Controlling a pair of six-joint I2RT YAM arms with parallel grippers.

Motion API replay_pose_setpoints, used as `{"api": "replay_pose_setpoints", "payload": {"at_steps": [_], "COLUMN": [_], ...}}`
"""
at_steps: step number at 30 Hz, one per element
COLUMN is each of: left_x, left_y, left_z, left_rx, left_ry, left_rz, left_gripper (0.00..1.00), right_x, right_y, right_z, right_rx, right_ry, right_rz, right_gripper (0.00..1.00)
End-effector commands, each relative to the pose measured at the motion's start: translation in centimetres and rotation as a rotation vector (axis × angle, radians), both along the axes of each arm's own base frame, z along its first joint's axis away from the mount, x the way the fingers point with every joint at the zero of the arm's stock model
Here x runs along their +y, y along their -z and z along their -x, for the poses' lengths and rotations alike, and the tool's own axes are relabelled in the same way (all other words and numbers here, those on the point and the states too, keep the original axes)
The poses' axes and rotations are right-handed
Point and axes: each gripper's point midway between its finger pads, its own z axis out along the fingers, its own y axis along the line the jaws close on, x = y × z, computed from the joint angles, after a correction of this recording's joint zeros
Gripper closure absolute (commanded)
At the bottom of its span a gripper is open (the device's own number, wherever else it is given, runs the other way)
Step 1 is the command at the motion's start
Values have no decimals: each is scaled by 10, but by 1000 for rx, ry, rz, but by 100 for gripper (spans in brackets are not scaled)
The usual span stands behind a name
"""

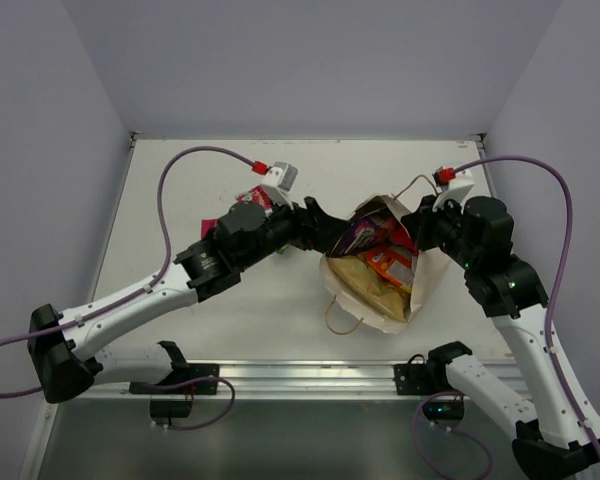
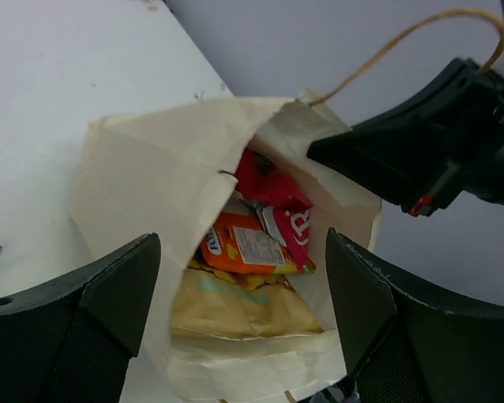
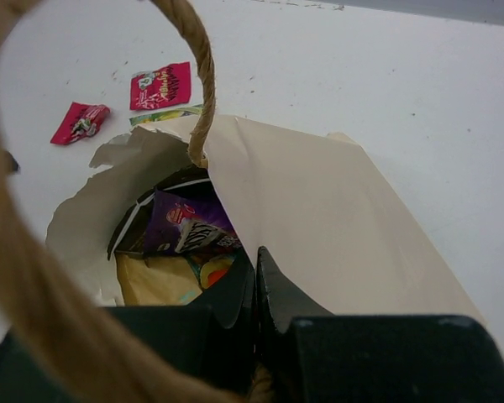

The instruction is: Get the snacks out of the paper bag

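Note:
My left gripper should next take hold of the orange packet by its side edge, so the packet's broad body stays free to slide out of the paper bag (image 1: 395,305).
The cream paper bag (image 1: 395,305) stands on the table with its mouth facing up. Inside it are a purple packet (image 1: 360,237), an orange packet (image 1: 390,265), a red packet (image 2: 277,197) and a tan pouch (image 1: 365,285). My left gripper (image 1: 332,238) is open and empty at the bag's mouth; in the left wrist view its jaws (image 2: 244,311) straddle the bag (image 2: 143,185) above the orange packet (image 2: 248,248) and tan pouch (image 2: 244,306). My right gripper (image 1: 417,222) is shut on the bag's rim (image 3: 319,218), beside the cord handle (image 3: 197,75).
Two red packets (image 3: 161,86) (image 3: 80,122) and a green-yellow one (image 3: 164,115) lie on the white table beyond the bag. In the top view a red packet (image 1: 258,197) shows by the left wrist. The bag's second handle (image 1: 342,318) lies toward the near edge. Walls enclose the table.

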Motion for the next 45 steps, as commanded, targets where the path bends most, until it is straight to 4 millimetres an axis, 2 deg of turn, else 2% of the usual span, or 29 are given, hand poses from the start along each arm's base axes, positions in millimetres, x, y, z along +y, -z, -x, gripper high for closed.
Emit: {"api": "replay_pose_setpoints", "payload": {"at_steps": [1,2,3,4,6,7,9,10,11,12,13,15,16,18,19,21,27,30,31,33,34,36,37,38,39,41,42,44,45], "left_x": [-44,-52,-61,-75,-87,-98,-107,-112,-109,-110,-110,-107,-107,-111,-111,-114,-116,-123,-129,-134,-136,-135,-134,-132,-129,-122,-117,-106,-99], "left_y": [27,29,21,34,36,48,53,66,79,82,97,108,122,127,142,149,156,160,157,154,151,150,149,150,147,143,128,118,92], "left_z": [23,27,31,40,43,48,48,49,44,41,37,28,24,18,16,9,-12,-16,-15,-13,-14,-16,-16,-18,-18,-18,-17,-14,-10], "left_rx": [103,109,109,124,144,159,165,175,187,197,209,221,229,234,239,236,248,254,253,248,244,236,235,234,231,220,205,191,173], "left_ry": [23,25,30,43,42,56,41,33,-10,-29,-55,-117,-140,-167,-183,-213,-247,-234,-215,-194,-191,-194,-196,-199,-202,-212,-213,-214,-206], "left_rz": [-19,-25,-13,-43,-40,-64,-71,-106,-149,-156,-192,-214,-253,-272,-318,-335,-318,-300,-276,-259,-246,-241,-238,-243,-240,-242,-218,-208,-164], "left_gripper": [16,16,16,16,17,17,17,17,17,17,17,17,17,17,17,17,20,29,38,48,59,71,84,91,98,100,100,100,100], "right_x": [2,2,1,1,1,0,1,1,1,1,1,1,1,0,1,3,7,6,7,7,8,7,7,7,6,4,3,1,0], "right_y": [-26,-26,-26,-26,-26,-26,-25,-25,-26,-26,-26,-27,-27,-27,-28,-26,-21,-19,-19,-17,-17,-16,-15,-14,-14,-12,-11,-9,-9], "right_z": [-1,-1,-1,0,0,0,1,1,1,2,2,4,4,5,5,7,9,9,9,8,8,7,7,7,7,6,5,4,3], "right_rx": [-62,-62,-61,-61,-62,-62,-60,-62,-66,-67,-68,-73,-75,-77,-83,-80,-71,-74,-75,-70,-68,-67,-67,-66,-65,-65,-64,-62,-57], "right_ry": [1,1,3,3,6,7,6,3,3,2,4,3,2,5,1,-7,-27,-23,-24,-24,-24,-21,-20,-17,-15,-3,2,18,30], "right_rz": [-28,-28,-29,-28,-27,-26,-27,-28,-29,-32,-33,-37,-39,-46,-51,-61,-75,-75,-76,-76,-76,-74,-76,-74,-72,-68,-64,-60,-60], "right_gripper": [97,97,97,97,97,97,97,97,97,97,97,97,97,97,97,97,97,97,97,97,97,97,97,97,97,98,98,98,99]}}
